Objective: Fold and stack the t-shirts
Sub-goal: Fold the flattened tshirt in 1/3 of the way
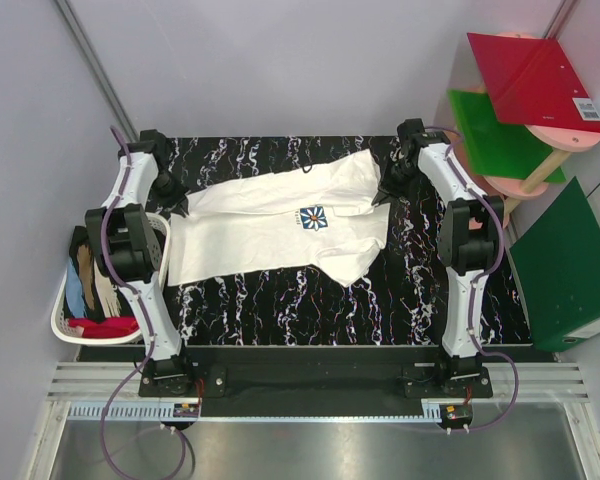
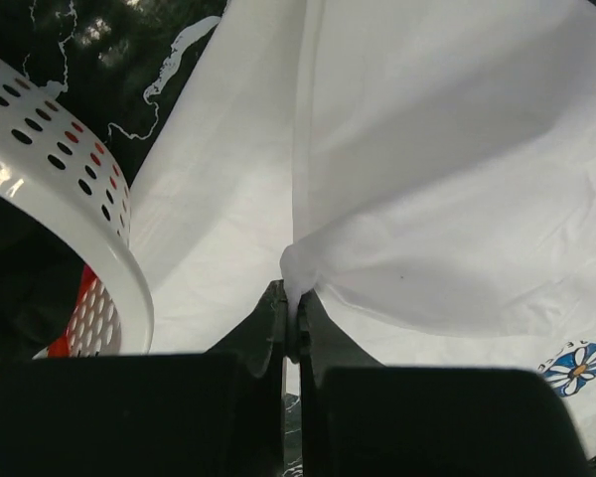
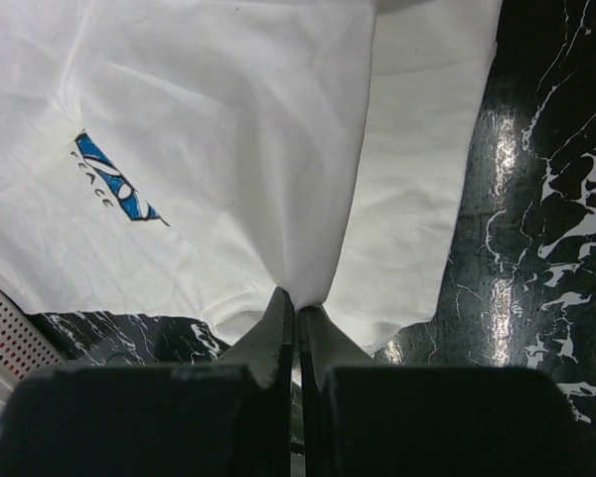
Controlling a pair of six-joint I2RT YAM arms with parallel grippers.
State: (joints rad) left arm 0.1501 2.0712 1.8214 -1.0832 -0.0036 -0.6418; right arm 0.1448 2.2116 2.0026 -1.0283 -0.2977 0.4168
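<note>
The shirt's pinched edge is low over the shirt's own flat cloth and would land there, so it is time for my left gripper to open.
A cream-white t-shirt (image 1: 280,225) with a small blue flower print lies spread across the black marbled table (image 1: 280,310). My left gripper (image 1: 180,205) is shut on the shirt's far left edge; the pinched cloth (image 2: 298,273) bunches between its jaws. My right gripper (image 1: 388,190) is shut on the shirt's far right edge; the cloth (image 3: 303,288) is drawn up into a peak at its jaws. The print shows in both wrist views. More t-shirts (image 1: 95,300), tan, blue and red, lie in the basket at the left.
A white perforated basket (image 1: 68,335) stands at the table's left edge, close to my left arm; its rim (image 2: 79,214) shows in the left wrist view. Red (image 1: 535,75) and green (image 1: 500,135) boards lie on a small pink table at the far right. A green binder (image 1: 570,265) leans there.
</note>
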